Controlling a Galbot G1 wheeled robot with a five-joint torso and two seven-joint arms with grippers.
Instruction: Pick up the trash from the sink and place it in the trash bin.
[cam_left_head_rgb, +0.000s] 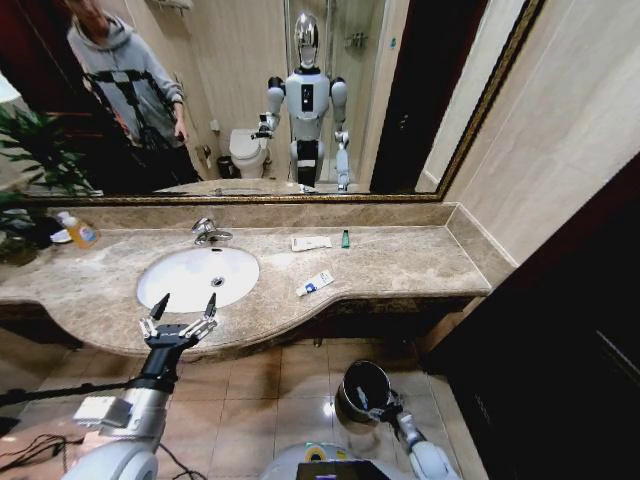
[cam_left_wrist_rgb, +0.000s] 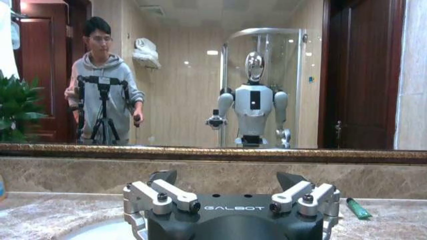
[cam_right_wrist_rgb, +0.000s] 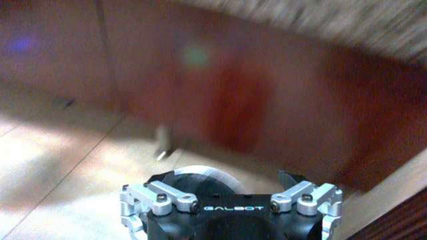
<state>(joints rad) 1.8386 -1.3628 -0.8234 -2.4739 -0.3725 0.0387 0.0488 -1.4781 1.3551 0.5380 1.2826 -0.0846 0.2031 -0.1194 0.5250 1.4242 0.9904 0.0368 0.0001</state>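
Note:
I should use my right gripper to pick up the white tube by its end with the cap. Then my right gripper can drop the tube into the black trash bin (cam_left_head_rgb: 347, 384).
The white oval sink (cam_left_head_rgb: 180, 285) is set in the marble countertop, and my left gripper (cam_left_head_rgb: 186, 303) hovers open and empty over its front rim. In the left wrist view the left gripper (cam_left_wrist_rgb: 227, 177) faces the mirror. On the counter right of the basin lie a white tube with blue marks (cam_left_head_rgb: 315, 284), a flat white packet (cam_left_head_rgb: 311, 243) and a tiny green piece (cam_left_head_rgb: 345, 239) (cam_left_wrist_rgb: 357, 207). The black trash bin (cam_left_head_rgb: 347, 384) stands on the floor below. My right gripper (cam_left_head_rgb: 373, 401) (cam_right_wrist_rgb: 227, 177) hangs open at the bin, whose shiny rim (cam_right_wrist_rgb: 203, 174) sits just past the fingers.
A chrome faucet (cam_left_head_rgb: 208, 232) stands behind the basin. An orange bottle (cam_left_head_rgb: 80, 233) and a potted plant (cam_left_head_rgb: 30, 170) are at the counter's far left. A large mirror (cam_left_head_rgb: 250, 100) backs the counter. A dark wooden cabinet (cam_right_wrist_rgb: 233, 100) runs under it, and cables (cam_left_head_rgb: 30, 450) lie on the tiled floor.

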